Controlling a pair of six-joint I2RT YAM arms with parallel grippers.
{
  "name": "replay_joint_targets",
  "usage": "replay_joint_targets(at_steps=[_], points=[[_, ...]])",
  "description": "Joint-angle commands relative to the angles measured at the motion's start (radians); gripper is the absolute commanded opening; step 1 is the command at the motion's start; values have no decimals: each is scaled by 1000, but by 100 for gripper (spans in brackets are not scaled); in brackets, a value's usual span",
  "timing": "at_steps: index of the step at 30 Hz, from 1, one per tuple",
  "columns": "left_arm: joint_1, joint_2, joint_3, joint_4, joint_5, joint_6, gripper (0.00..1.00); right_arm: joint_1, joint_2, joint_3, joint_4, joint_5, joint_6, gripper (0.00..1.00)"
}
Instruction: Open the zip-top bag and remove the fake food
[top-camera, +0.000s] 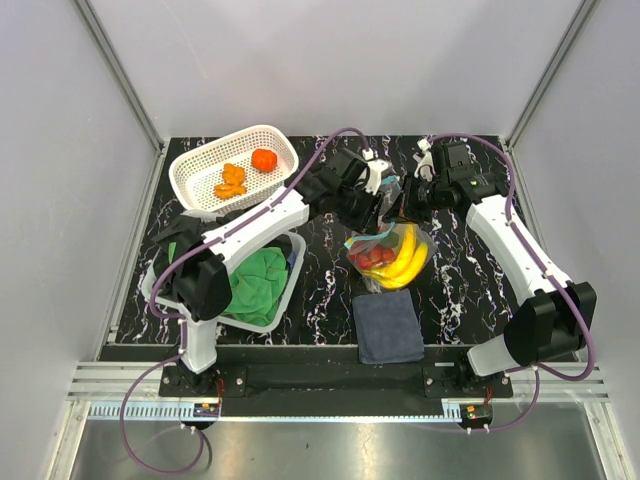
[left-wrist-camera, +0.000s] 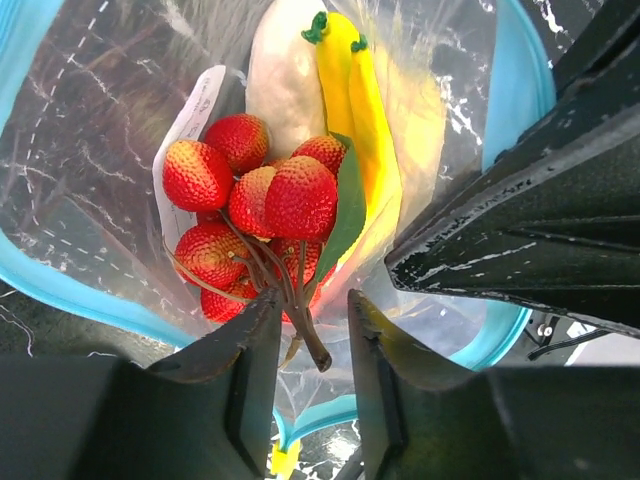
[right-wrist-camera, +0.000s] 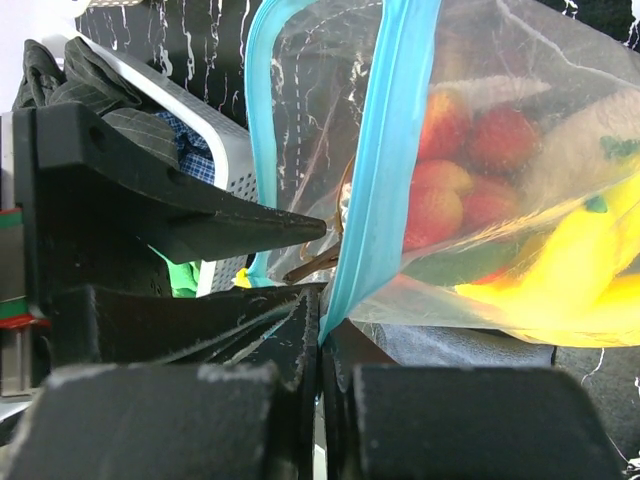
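Observation:
I next need to pull the whole bunch of berries out through the bag's opening, so my left gripper needs to grab the bunch of red berries by its brown stem.
The zip-top bag hangs open between my two grippers above the dark marbled table. In the left wrist view I look down into its mouth, ringed by the teal zip strip. Inside lie a bunch of red berries, a yellow banana bunch and a pale piece. My left gripper is open, its fingers on either side of the berries' brown stem without pinching it. My right gripper is shut on the bag's zip strip and holds that edge up.
A white basket at the back left holds a round orange-red fruit and orange bits. A white bin with a green cloth stands at the left. A dark blue folded cloth lies in front of the bag.

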Motion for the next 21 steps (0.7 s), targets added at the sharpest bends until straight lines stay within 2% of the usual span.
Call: replay_joint_targets(at_steps=[1, 8, 11, 14, 19, 21], points=[[-11, -31, -21, -14, -38, 16, 39, -1, -44, 20, -2, -18, -22, 0], [-17, -68, -76, -32, -81, 29, 46, -1, -56, 3, -2, -13, -23, 0], [-17, -57, -70, -40, -86, 37, 45, -1, -55, 3, -2, -19, -23, 0], [-19, -46, -49, -41, -106, 26, 34, -1, -56, 3, 0, -19, -22, 0], [-17, -10, 13, -41, -92, 17, 31, -1, -62, -6, 0, -24, -19, 0], [-19, -3, 33, -41, -77, 16, 26, -1, -64, -11, 1, -24, -19, 0]])
